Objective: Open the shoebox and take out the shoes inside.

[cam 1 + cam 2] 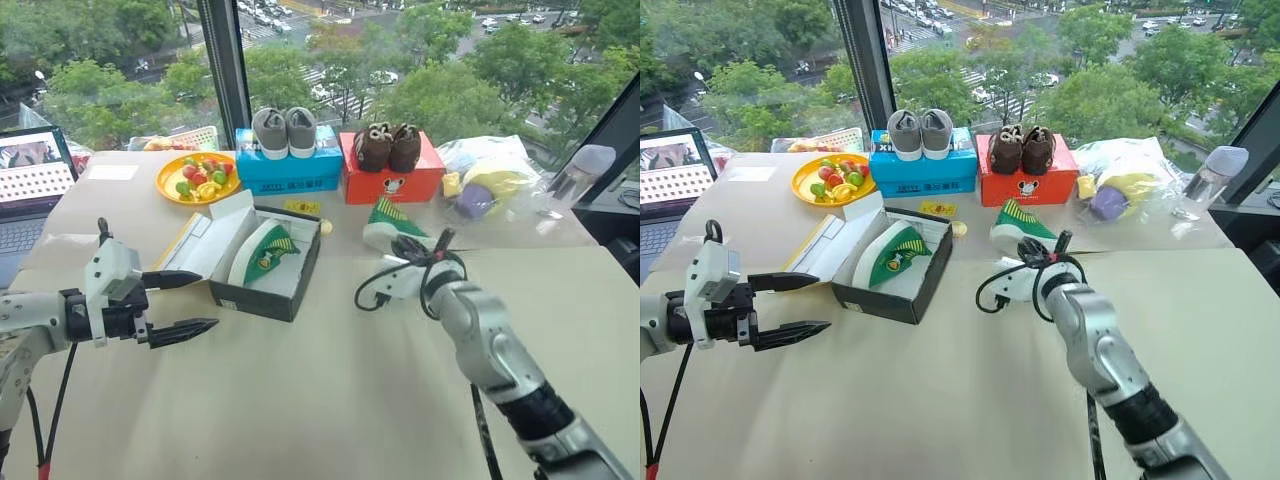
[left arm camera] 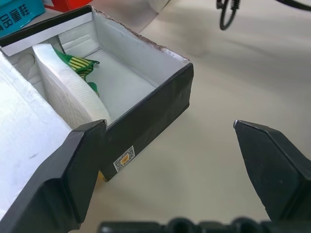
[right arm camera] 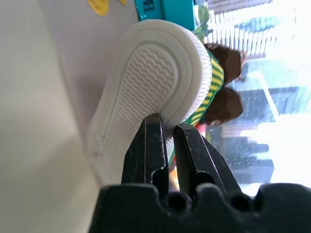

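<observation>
My right gripper should keep holding the shoe and lower it about 7 cm toward the tabletop before letting go, as the white sole (image 3: 146, 82) still hangs tilted above the table.
The shoebox (image 1: 262, 298) stands open left of the table's middle, black-sided, with its lid (image 1: 205, 245) folded back to the left and showing its white inside. One green shoe (image 1: 262, 252) with a white sole lies on its side in the box. My left gripper (image 1: 205, 300) hovers open just left of the box's near corner, nothing between its fingers (image 2: 73, 165). A second green shoe (image 1: 392, 228) is out of the box, to its right and low over the table. My right gripper (image 3: 165, 121) is shut on that shoe's edge beside the white sole (image 3: 146, 82).
At the back stand a blue box (image 1: 288, 172) carrying grey shoes and a red box (image 1: 392, 182) carrying brown shoes. A yellow plate (image 1: 168, 180) of fruit and a laptop (image 1: 30, 185) are back left. A plastic bag (image 1: 490, 185) and a bottle (image 1: 580, 172) are back right.
</observation>
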`<state>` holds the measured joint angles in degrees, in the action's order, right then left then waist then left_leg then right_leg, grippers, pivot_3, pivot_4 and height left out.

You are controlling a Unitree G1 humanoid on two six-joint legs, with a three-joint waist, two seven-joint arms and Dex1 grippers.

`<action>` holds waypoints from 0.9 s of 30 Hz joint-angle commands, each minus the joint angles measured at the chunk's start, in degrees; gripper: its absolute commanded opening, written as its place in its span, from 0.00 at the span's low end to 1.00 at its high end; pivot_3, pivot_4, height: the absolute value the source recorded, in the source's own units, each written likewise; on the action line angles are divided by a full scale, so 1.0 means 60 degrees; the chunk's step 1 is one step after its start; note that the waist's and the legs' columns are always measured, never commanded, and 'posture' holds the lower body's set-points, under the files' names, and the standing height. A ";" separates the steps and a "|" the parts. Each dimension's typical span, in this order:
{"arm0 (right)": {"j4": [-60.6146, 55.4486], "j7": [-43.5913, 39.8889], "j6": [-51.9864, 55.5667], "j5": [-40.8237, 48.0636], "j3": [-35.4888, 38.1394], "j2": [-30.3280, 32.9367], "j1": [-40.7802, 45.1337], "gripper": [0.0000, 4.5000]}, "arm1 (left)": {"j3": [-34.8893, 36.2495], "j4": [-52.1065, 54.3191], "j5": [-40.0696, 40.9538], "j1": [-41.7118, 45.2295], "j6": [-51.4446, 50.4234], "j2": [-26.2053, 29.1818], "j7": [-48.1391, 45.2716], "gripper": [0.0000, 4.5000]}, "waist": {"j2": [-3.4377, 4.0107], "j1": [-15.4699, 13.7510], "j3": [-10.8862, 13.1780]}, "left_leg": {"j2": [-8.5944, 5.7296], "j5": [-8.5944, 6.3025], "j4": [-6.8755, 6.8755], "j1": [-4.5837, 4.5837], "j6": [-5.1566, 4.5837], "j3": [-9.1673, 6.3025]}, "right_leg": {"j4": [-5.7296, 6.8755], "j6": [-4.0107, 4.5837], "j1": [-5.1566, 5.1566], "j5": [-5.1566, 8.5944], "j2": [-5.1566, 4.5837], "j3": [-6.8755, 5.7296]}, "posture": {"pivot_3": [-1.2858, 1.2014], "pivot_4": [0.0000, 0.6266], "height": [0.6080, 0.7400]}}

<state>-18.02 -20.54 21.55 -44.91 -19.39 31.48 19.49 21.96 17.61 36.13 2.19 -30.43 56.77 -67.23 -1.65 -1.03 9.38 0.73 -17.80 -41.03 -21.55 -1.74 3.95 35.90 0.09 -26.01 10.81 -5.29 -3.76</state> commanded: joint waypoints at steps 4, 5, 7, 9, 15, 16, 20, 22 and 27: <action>-0.1578 -0.2195 0.0335 0.0384 -0.0311 0.0294 -0.1894 0.00 | 0.0044 -0.0086 0.0043 0.0235 0.0121 0.0199 -0.0212 1.00 | -0.0002 0.0047 -0.0001 | 0.0001 -0.0004 0.0002 0.0006 -0.0006 -0.0002 | -0.0003 -0.0005 0.0004 0.0004 0.0008 0.0000 | 0.52 0.24 0.93; -0.1607 -0.2363 0.0288 0.0393 -0.0400 0.0285 -0.2057 0.00 | 0.0004 -0.0111 0.0033 0.0278 0.0131 0.0203 -0.0232 1.00 | -0.0001 0.0071 -0.0001 | 0.0002 -0.0004 0.0003 0.0006 -0.0008 -0.0002 | -0.0004 -0.0005 0.0004 0.0004 0.0010 0.0000 | 0.52 0.24 0.93; -0.1588 -0.2858 0.0301 0.0523 -0.0640 0.0229 -0.2354 0.00 | -0.0065 -0.0168 0.0064 0.0386 0.0123 0.0212 -0.0311 1.00 | -0.0002 0.0103 -0.0001 | 0.0002 -0.0006 0.0001 0.0008 -0.0011 0.0002 | 0.0001 -0.0005 0.0002 0.0004 0.0010 0.0010 | 0.52 0.24 0.93; -0.1506 -0.3006 0.0649 0.0621 -0.0551 -0.0070 -0.2414 0.10 | -0.0050 -0.0082 0.0119 0.0305 0.0165 0.0294 -0.0588 1.00 | -0.0022 0.0159 -0.0014 | 0.0004 -0.0007 0.0005 0.0023 -0.0012 0.0003 | 0.0002 -0.0006 0.0007 0.0006 0.0016 0.0015 | 0.52 0.24 0.93; -0.1427 -0.3280 0.1355 0.1182 -0.0063 -0.0767 -0.2540 0.55 | 0.0341 0.0357 0.0222 -0.0192 0.0248 0.0492 -0.1109 1.00 | -0.0053 0.0289 -0.0034 | 0.0014 -0.0007 0.0015 0.0055 -0.0010 0.0002 | 0.0007 0.0007 0.0029 0.0016 0.0025 0.0020 | 0.52 0.24 0.93; -0.1452 -0.3399 0.1501 0.1337 0.0014 -0.0838 -0.2549 0.64 | 0.0463 0.0416 0.0271 -0.0229 0.0251 0.0511 -0.1174 1.00 | -0.0059 0.0288 -0.0037 | 0.0016 -0.0009 0.0017 0.0067 -0.0013 0.0001 | 0.0008 0.0008 0.0041 0.0018 0.0026 0.0018 | 0.52 0.24 0.93; -0.1893 -0.4113 0.1857 0.2001 0.0499 -0.0572 -0.2499 0.95 | 0.0873 0.0451 0.0320 -0.0288 0.0227 0.0563 -0.1225 1.00 | -0.0080 0.0284 -0.0050 | 0.0019 -0.0019 0.0018 0.0079 -0.0029 -0.0006 | 0.0004 0.0010 0.0059 0.0022 0.0026 0.0014 | 0.52 0.24 0.93; -0.2351 -0.4867 0.2031 0.2660 0.0889 -0.0125 -0.2545 0.99 | 0.0969 0.0464 0.0297 -0.0340 0.0217 0.0539 -0.1152 1.00 | -0.0080 0.0282 -0.0050 | 0.0017 -0.0017 0.0019 0.0079 -0.0026 -0.0007 | 0.0001 0.0010 0.0062 0.0022 0.0023 0.0011 | 0.52 0.24 0.93; -0.3457 -0.7248 0.2952 0.5285 0.2301 0.1236 -0.1244 0.99 | 0.1146 0.0431 0.0268 -0.0441 0.0215 0.0459 -0.0974 1.00 | -0.0073 0.0271 -0.0041 | 0.0016 -0.0042 0.0018 0.0078 -0.0069 -0.0017 | -0.0008 0.0011 0.0072 0.0020 0.0021 0.0000 | 0.52 0.24 0.93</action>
<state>-34.86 -59.88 37.72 -18.79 -9.29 37.53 8.57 26.52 19.32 37.21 -0.66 -30.01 59.24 -73.43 -2.08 0.60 9.14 0.83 -18.07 -40.95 -21.07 -2.18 3.85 35.86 0.16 -25.58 10.93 -5.17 -3.75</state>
